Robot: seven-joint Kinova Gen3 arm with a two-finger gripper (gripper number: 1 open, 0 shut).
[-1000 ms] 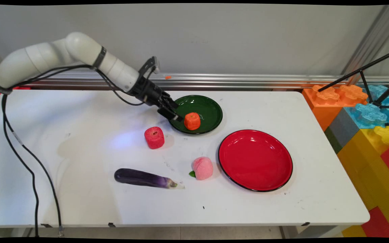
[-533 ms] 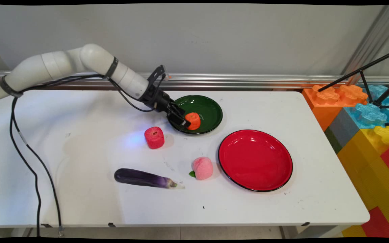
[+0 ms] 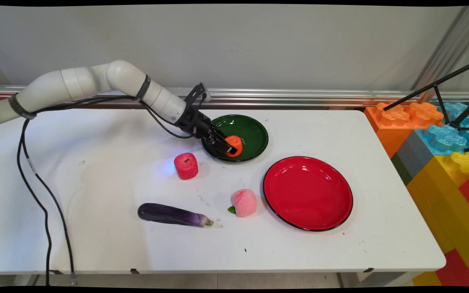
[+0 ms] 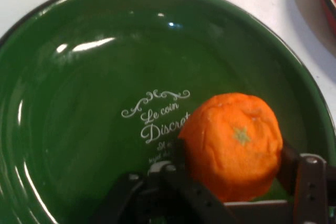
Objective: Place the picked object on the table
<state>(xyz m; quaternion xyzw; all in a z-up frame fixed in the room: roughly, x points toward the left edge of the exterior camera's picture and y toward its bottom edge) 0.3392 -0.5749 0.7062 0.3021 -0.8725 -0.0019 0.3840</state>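
I already hold the orange toy fruit by its rounded sides with my gripper, so I should next carry it away from the green plate (image 3: 250,130) and over the table.
An orange toy fruit (image 3: 234,143) (image 4: 231,142) lies in the near left part of a green plate (image 3: 250,130) (image 4: 79,129). My gripper (image 3: 230,148) (image 4: 233,161) reaches down into the plate from the left and is closed on the orange, one finger on each side of the orange and pressed against it. In the hand view, one black finger (image 4: 304,182) shows at the orange's right, while the other shows at its lower left. The orange rests on the plate.
A red cube-like toy fruit (image 3: 186,165) sits just left of the green plate's near rim. A pink peach (image 3: 244,202), a purple eggplant (image 3: 173,215) and an empty red plate (image 3: 307,193) lie nearer the front. Large coloured blocks (image 3: 442,138) stand at the right.
The arm has lowered and pushed right into the green plate, bringing the gripper from beside the orange to around it. The orange has stayed in place.
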